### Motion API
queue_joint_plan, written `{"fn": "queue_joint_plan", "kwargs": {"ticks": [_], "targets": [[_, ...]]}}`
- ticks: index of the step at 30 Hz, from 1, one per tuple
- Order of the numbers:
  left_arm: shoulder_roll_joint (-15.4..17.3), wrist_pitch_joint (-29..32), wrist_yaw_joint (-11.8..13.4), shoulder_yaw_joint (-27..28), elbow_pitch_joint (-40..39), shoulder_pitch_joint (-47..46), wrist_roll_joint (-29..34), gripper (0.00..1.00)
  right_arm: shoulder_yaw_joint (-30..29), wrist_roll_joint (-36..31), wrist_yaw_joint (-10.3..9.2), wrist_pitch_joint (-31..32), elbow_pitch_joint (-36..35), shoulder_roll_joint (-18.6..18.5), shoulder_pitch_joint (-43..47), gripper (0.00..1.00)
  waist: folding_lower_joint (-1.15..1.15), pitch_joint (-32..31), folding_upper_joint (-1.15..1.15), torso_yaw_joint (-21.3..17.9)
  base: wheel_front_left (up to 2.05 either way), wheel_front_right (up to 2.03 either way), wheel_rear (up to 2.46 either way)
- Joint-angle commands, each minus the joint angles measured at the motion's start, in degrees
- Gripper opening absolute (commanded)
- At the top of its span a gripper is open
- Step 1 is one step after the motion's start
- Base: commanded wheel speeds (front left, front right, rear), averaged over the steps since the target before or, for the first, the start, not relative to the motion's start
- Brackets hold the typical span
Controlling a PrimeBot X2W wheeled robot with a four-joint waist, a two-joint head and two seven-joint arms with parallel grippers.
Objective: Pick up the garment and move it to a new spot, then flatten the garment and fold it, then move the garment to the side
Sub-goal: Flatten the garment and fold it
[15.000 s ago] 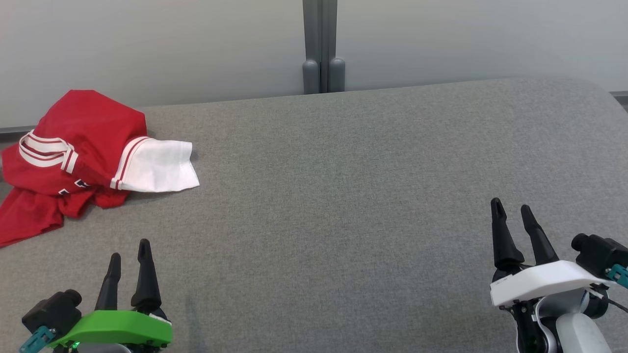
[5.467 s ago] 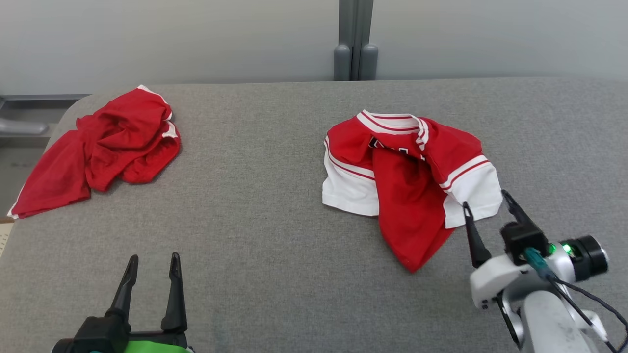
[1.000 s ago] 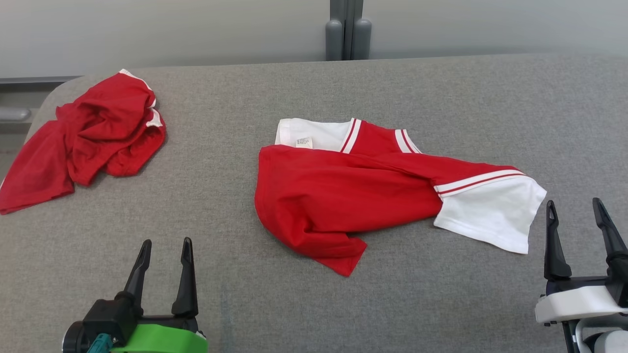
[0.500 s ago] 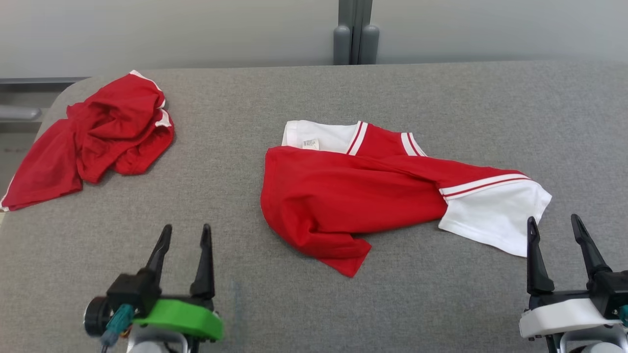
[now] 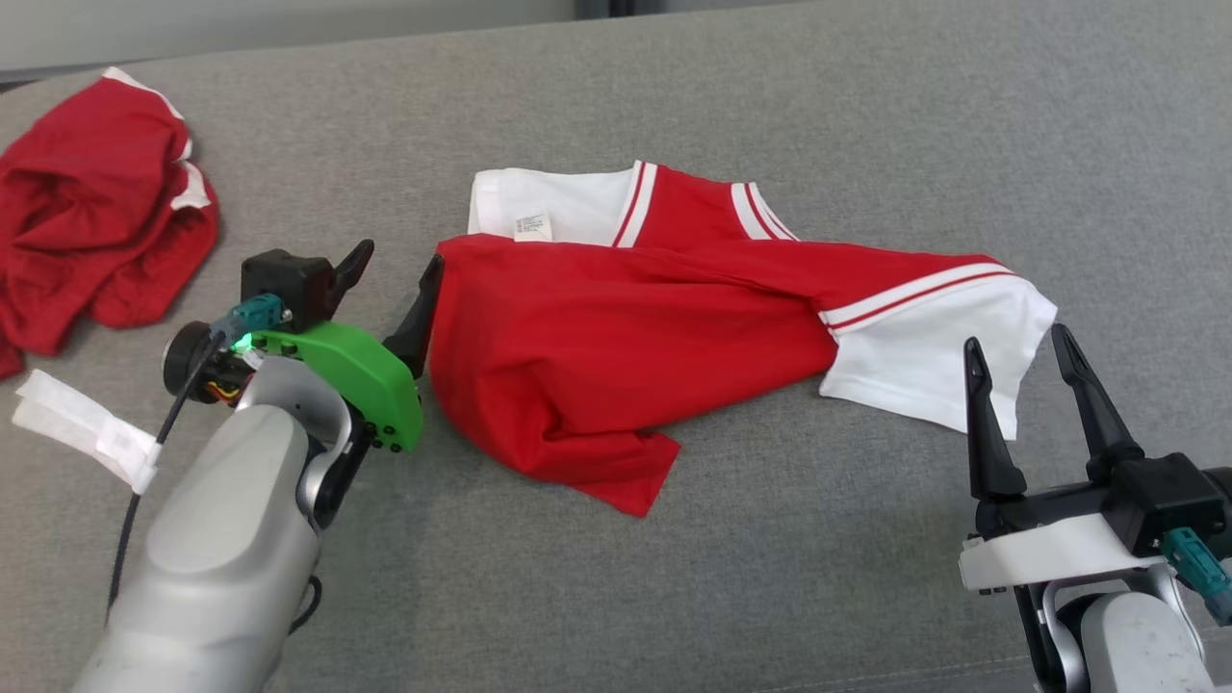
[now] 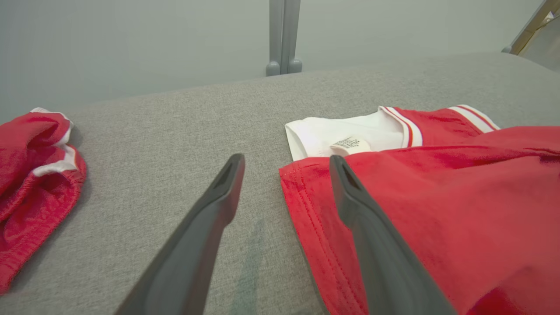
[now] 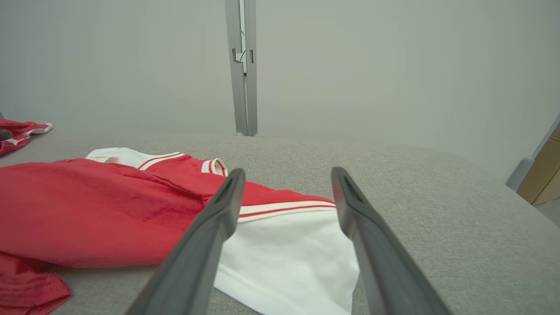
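My left gripper is going to grab the jersey next by its stitched red hem (image 5: 445, 302), which is a free edge of the cloth, while the rumpled body (image 5: 624, 341) lies slack on the tabletop.
A red jersey with white sleeves, the garment (image 5: 616, 337) (image 6: 437, 197) (image 7: 87, 214), lies rumpled in the middle of the grey padded table (image 5: 770, 115). My left gripper (image 5: 397, 263) (image 6: 286, 164) stands open at the jersey's left hem, one finger over the red cloth and the other over bare table. My right gripper (image 5: 1018, 346) (image 7: 286, 175) is open just in front of the white right sleeve (image 5: 943, 356) (image 7: 288, 249), holding nothing.
A second red garment (image 5: 87, 231) (image 6: 30, 175) lies bunched at the table's far left. A white tag or strip (image 5: 77, 423) hangs by my left forearm. A grey post (image 6: 282, 39) (image 7: 243, 65) stands behind the table's far edge against the pale wall.
The head camera has tilted down and closer. My left arm has reached forward and right to the jersey's left hem. My right gripper has edged nearer the white sleeve.
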Motion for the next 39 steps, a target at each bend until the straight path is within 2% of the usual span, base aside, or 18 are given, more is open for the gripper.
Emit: {"fn": "queue_joint_plan", "kwargs": {"ticks": [1, 5, 12, 13, 14, 15, 23, 29, 39], "targets": [[1.3, 0.6, -0.1, -1.4, 1.2, -2.0, -2.0, 1.00, 0.0, 0.5, -0.10, -0.2, -0.2, -0.1, -0.6, 1.00, 0.00, 4.1, 0.00, -3.8, 0.00, 0.00, 0.00], [3.4, 1.6, -0.2, -6.6, 3.8, -5.1, -7.9, 1.00, -0.1, 0.5, -0.10, -0.2, 0.0, -0.1, -1.0, 1.00, 0.00, 5.2, 0.00, -4.5, 0.00, 0.00, 0.00], [6.4, 2.3, -0.1, -14.3, 8.9, -8.0, -13.2, 1.00, -0.1, 0.6, -0.10, -0.2, 0.2, 0.0, -2.0, 1.00, 0.00, 6.0, 0.00, -5.1, 0.00, 0.00, 0.00], [6.2, 2.3, -0.1, -15.1, 9.4, -8.0, -14.1, 0.91, -0.1, 0.7, -0.10, -0.2, 0.1, 0.0, -2.1, 1.00, 0.00, 6.0, 0.00, -5.1, 0.00, 0.00, 0.00], [5.9, 2.1, -0.1, -16.2, 9.3, -8.0, -15.2, 0.28, -0.1, 0.6, -0.10, -0.2, 0.2, -0.1, -2.2, 1.00, 0.00, 5.9, 0.00, -5.0, 0.00, 0.00, 0.00], [5.7, 1.8, -0.2, -17.3, 8.9, -8.0, -16.0, 0.01, -0.1, 0.7, -0.10, -0.2, 0.3, -0.1, -2.2, 1.00, 0.00, 5.9, 0.00, -5.0, 0.00, 0.00, 0.00], [7.8, -0.9, -0.2, -25.6, 7.8, -9.5, -21.3, 0.00, -1.0, 0.8, -0.10, -0.2, 1.3, -0.1, -1.5, 1.00, 0.00, 4.7, 0.00, -4.0, 0.00, 0.00, 0.00], [8.4, -7.4, -0.2, -25.6, 9.2, -12.2, -22.6, 0.00, -2.1, 1.0, -0.10, -0.2, 1.7, -0.1, 0.0, 1.00, 0.00, 2.6, 0.00, -2.4, 0.00, 0.00, 0.00], [8.1, -10.0, 0.2, -26.1, 4.0, -13.7, -19.1, 0.00, -2.9, 1.2, -0.10, -0.2, 2.2, -0.1, 2.3, 1.00, 0.00, -1.9, 0.00, 1.7, 0.00, 0.00, 0.00]]}}
